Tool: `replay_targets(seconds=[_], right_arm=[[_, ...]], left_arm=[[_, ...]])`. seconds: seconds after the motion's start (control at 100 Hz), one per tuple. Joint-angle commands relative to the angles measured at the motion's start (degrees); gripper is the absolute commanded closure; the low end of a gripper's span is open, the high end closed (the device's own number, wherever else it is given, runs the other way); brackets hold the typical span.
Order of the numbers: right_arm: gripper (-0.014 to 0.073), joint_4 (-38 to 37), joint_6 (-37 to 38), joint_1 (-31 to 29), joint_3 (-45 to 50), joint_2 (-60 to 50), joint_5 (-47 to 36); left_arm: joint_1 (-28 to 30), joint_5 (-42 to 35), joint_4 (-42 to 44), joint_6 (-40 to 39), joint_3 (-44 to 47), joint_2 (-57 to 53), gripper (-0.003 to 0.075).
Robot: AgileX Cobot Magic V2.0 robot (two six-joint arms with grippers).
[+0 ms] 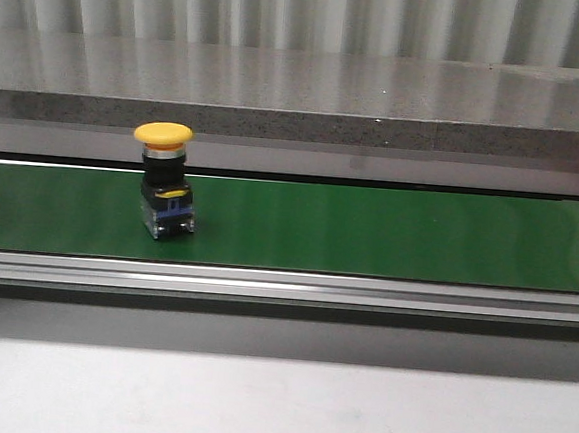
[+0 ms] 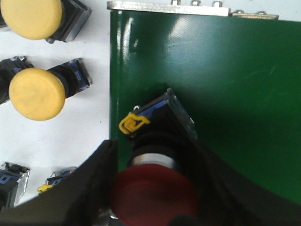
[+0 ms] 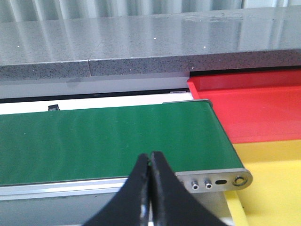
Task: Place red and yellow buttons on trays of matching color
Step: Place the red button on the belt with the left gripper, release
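The red button's base is over the green belt (image 2: 164, 52) in the left wrist view, inside the belt's edge, so it is time for my left gripper to open now.
A yellow button (image 1: 162, 181) stands upright on the green conveyor belt (image 1: 368, 233), left of centre; no gripper shows in the front view. In the left wrist view my left gripper (image 2: 153, 155) is shut on a red button (image 2: 153, 195), its black fingers (image 2: 89, 188) on either side of the red cap, just over the belt's edge (image 2: 115, 94). My right gripper (image 3: 150, 160) is shut on nothing, in front of the belt's right end. Beyond that end lie the red tray (image 3: 249, 103) and the yellow tray (image 3: 273, 179), side by side.
On the white table beside the belt's left end lie two more yellow buttons (image 2: 30, 16) (image 2: 36, 93) and some button bases (image 2: 9, 181). A grey stone ledge (image 1: 298, 107) runs behind the belt. A metal rail (image 1: 284, 286) borders its front.
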Motion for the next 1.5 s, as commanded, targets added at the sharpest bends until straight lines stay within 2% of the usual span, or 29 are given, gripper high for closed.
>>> replay_targets(seconds=[0.0, 0.05, 0.12, 0.24, 0.29, 0.35, 0.49, 0.61, 0.68, 0.85, 1.07, 1.49], right_arm=[[0.0660, -0.7, -0.2, 0.0, 0.1, -0.7, -4.4], [0.0660, -0.7, -0.2, 0.0, 0.1, -0.7, -4.4], [0.0660, -0.7, -0.2, 0.0, 0.1, -0.7, -4.4], [0.0660, -0.7, -0.2, 0.0, 0.1, -0.7, -4.4], [0.0660, -0.7, -0.2, 0.0, 0.1, -0.7, -4.4], [0.0660, -0.7, -0.2, 0.0, 0.1, -0.7, -4.4], [0.0660, -0.7, -0.2, 0.0, 0.1, -0.7, -4.4], [0.0660, -0.7, -0.2, 0.0, 0.1, -0.7, -4.4], [0.0660, -0.7, -0.2, 0.0, 0.1, -0.7, -4.4], [0.0660, -0.7, -0.2, 0.0, 0.1, -0.7, -4.4], [0.0660, -0.7, -0.2, 0.0, 0.1, -0.7, -4.4], [0.0660, -0.7, -0.2, 0.0, 0.1, -0.7, -4.5]], left_arm=[[-0.3, 2.5, -0.4, -0.2, -1.4, -2.1, 0.0577], [-0.3, 2.5, -0.8, 0.0, -1.4, -1.9, 0.0550], [-0.3, 2.5, -2.3, 0.6, -1.4, -1.6, 0.0458], [-0.3, 0.6, -5.4, 1.7, -1.4, -1.7, 0.0225], [-0.3, -0.6, -6.9, 1.7, -1.4, -2.2, 0.0173], [-0.3, -2.7, -8.4, 1.7, -1.4, -3.3, 0.0164], [-1.9, -6.9, -10.7, 2.9, -1.3, -7.7, 0.0204], [-5.0, -13.8, -10.4, 3.5, 1.2, -13.2, 0.0300], [-6.9, -17.9, -10.3, 3.5, 4.2, -16.9, 0.0404], [-11.1, -26.5, -10.1, 4.4, 13.1, -26.4, 0.0741], [-12.5, -32.8, -10.1, 4.7, 24.0, -38.4, 0.0740], [-12.5, -35.0, -10.1, 4.8, 43.0, -62.2, 0.0740]])
